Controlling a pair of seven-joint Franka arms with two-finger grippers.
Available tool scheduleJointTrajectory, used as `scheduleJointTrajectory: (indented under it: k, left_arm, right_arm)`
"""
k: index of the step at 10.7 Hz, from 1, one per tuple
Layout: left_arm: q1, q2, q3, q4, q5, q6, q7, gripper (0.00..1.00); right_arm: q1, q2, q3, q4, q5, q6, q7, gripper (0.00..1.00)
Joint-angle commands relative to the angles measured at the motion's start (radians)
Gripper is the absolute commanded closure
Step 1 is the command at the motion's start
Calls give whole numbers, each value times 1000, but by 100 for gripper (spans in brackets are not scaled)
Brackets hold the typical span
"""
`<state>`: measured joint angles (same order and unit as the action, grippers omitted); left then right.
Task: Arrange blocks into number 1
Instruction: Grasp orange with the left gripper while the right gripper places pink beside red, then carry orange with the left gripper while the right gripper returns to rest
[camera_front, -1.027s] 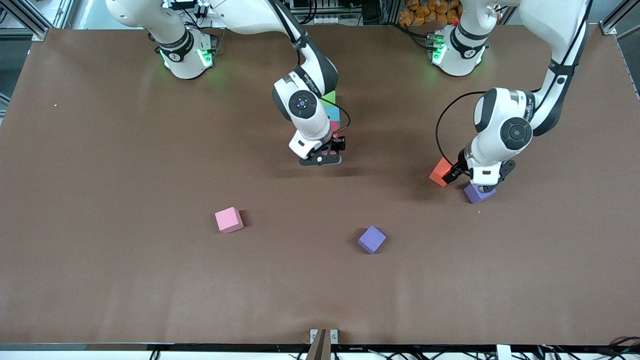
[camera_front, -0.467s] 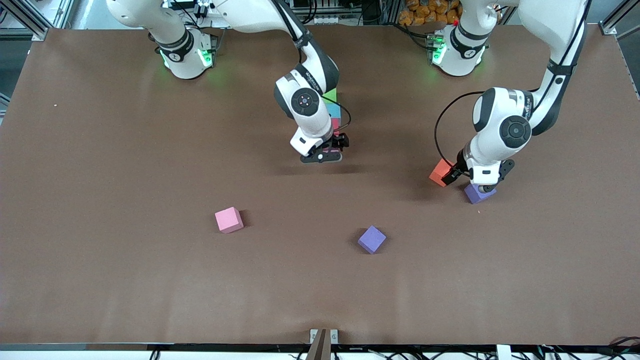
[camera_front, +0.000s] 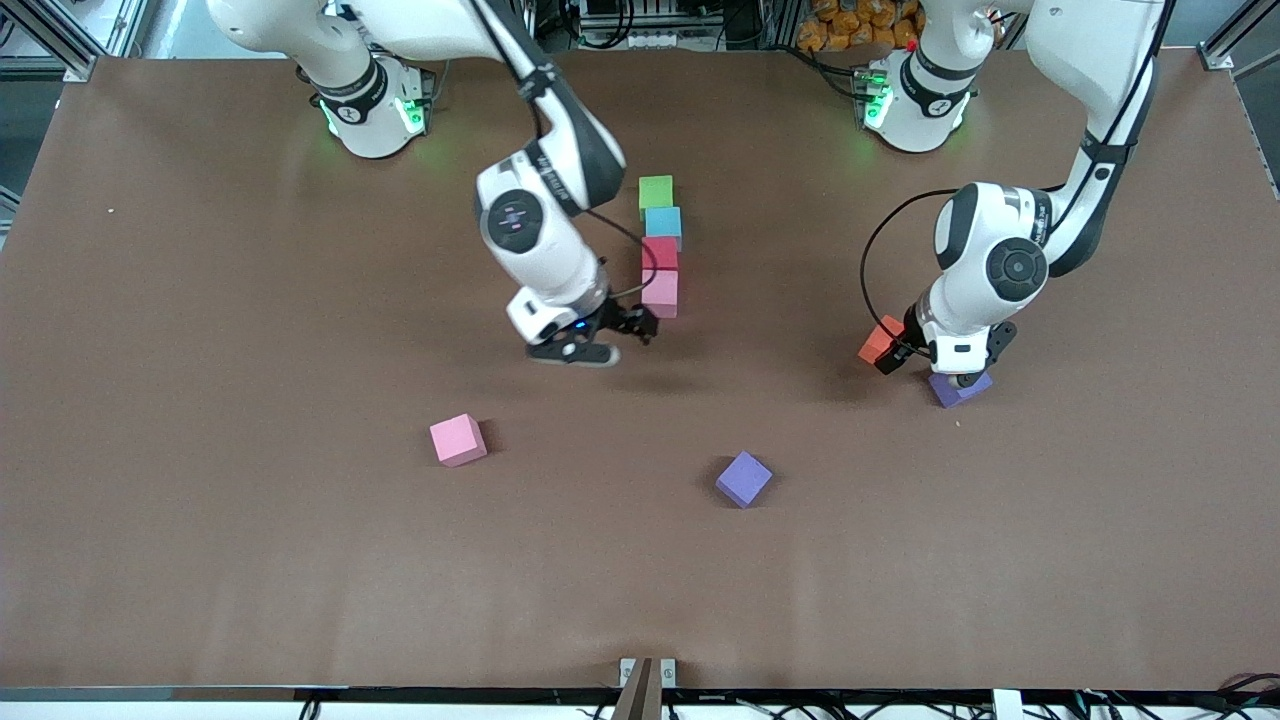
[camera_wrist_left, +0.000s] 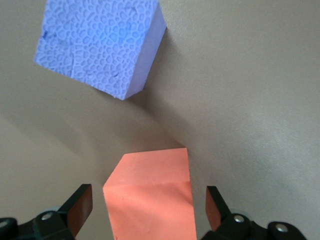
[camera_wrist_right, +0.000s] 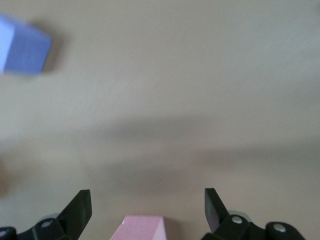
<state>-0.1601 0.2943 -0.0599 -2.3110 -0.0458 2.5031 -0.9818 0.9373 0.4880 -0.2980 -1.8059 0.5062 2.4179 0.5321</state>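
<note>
My left gripper takes hold of the orange block by its opposite sides next, to extend the line ending in the pink block.
Four blocks form a line at mid-table: green, light blue, red and pink, the pink one nearest the front camera. My right gripper is open just beside that pink block, not touching it. My left gripper is open and low around the orange block, with a gap at each finger. A purple block lies next to the orange block; it also shows in the left wrist view.
A loose pink block and a second purple block lie nearer the front camera; that purple block also shows in the right wrist view. The brown table is bare around them.
My right gripper has drawn off the line toward the right arm's end, uncovering all four blocks, with the pink one left at its near end. My left gripper shifted slightly at the orange block.
</note>
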Motion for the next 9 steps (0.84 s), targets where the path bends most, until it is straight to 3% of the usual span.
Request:
scheduleJointTrajectory:
  k: [1, 4, 7, 9]
  left_arm:
    - [-12, 22, -1, 4, -22, 31, -14, 13]
    - [-50, 42, -3, 51, 9, 36, 5, 100]
    - [-104, 52, -3, 116, 89, 34, 119, 100]
    - [-160, 80, -3, 191, 89, 30, 207, 100]
  right_arm:
    - [-107, -83, 17, -50, -122, 1, -52, 0]
    - [-207, -136, 19, -36, -259, -95, -126, 0]
    - [-313, -236, 40, 0, -440, -265, -135, 0]
    - [-446, -284, 130, 22, -451, -350, -210, 0]
